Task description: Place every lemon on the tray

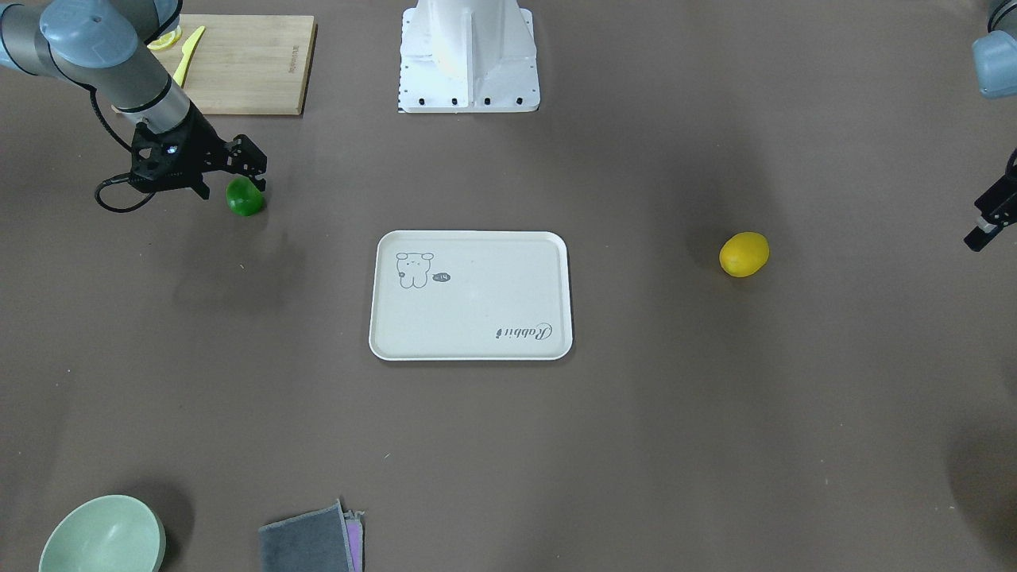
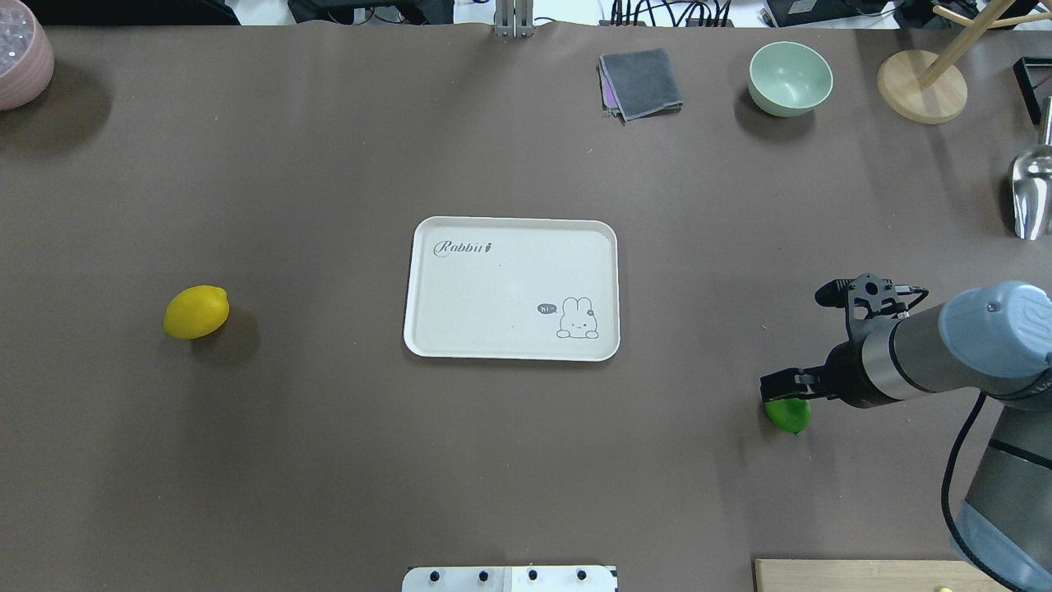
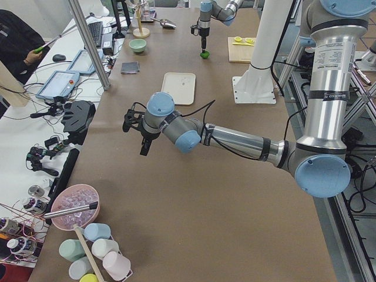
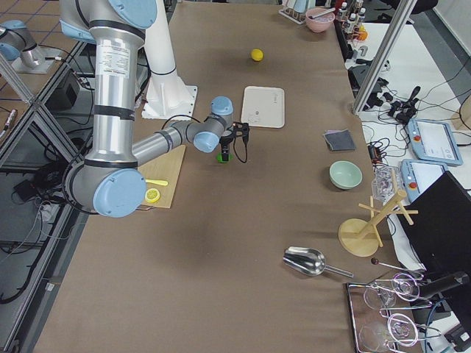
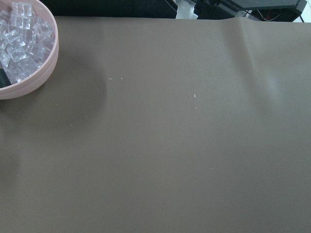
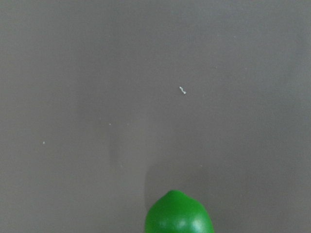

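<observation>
The green lemon has to go on the tray (image 1: 477, 306), so the robot's right gripper should next grab the lemon around its plump middle (image 1: 245, 199).
The cream tray (image 1: 477, 306) lies flat at the table's middle and holds nothing; it also shows in the overhead view (image 2: 493, 288). The green lemon (image 1: 245, 199) lies on the table on the robot's right, apart from the tray. My right gripper (image 1: 232, 187) is open and hovers just over this lemon (image 2: 791, 416), its fingers straddling it without holding it. In the right wrist view the lemon (image 6: 179, 214) sits at the bottom edge. The yellow lemon (image 1: 744, 254) lies alone on the robot's left (image 2: 196, 312). My left gripper (image 1: 985, 226) is wide open and empty, well above the table.
A bamboo cutting board (image 1: 246, 63) with lemon slices (image 1: 165, 40) and a yellow knife (image 1: 188, 54) lies behind my right arm. A green bowl (image 2: 789, 78), grey cloth (image 2: 641, 82), wooden stand (image 2: 920, 86), metal scoop (image 2: 1031, 193) and a pink bowl of ice (image 5: 24, 48) line the far edge.
</observation>
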{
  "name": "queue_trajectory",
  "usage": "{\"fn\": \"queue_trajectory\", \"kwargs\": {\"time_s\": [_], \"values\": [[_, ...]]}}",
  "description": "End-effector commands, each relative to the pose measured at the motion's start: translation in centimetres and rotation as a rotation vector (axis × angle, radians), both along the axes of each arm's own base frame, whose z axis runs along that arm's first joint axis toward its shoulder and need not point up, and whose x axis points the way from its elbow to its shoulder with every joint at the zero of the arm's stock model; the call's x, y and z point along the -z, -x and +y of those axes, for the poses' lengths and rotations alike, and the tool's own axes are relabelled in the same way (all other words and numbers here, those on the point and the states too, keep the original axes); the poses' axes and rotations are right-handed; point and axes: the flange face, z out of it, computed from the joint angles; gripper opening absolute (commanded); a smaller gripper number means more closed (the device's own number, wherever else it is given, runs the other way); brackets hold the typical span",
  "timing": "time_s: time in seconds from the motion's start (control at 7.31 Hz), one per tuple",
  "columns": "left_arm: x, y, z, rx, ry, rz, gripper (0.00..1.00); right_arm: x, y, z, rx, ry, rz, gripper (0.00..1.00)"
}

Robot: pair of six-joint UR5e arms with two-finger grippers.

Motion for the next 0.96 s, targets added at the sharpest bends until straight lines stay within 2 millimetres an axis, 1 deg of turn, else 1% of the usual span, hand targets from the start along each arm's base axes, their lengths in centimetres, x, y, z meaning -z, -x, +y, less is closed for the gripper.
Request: {"fn": "queue_trajectory", "kwargs": {"time_s": [0.0,0.14,0.27,0.55,0.68,0.82], "values": [[0.1,0.0,0.0,-0.001,-0.002,0.002,0.98,-0.8,1.6,1.2,0.025,-0.006,0.021,0.99],[0.2,0.0,0.0,-0.001,-0.004,0.002,0.98,-1.4,2.0,1.4,0.032,-0.002,0.033,0.97],[0.3,0.0,-0.1,-0.002,-0.005,0.004,0.98,-1.4,2.2,1.4,0.033,-0.004,0.034,0.84],[0.3,0.0,-0.1,-0.003,-0.006,0.003,0.98,-1.5,2.0,0.9,0.030,-0.015,0.036,0.00],[0.1,-0.2,-0.3,-0.004,-0.003,0.003,0.98,-0.8,1.5,-0.1,0.013,-0.014,0.020,0.00],[0.1,-1.8,-0.3,-0.028,0.002,0.001,0.98,0.4,0.7,-1.7,-0.002,-0.009,-0.012,0.00]]}}
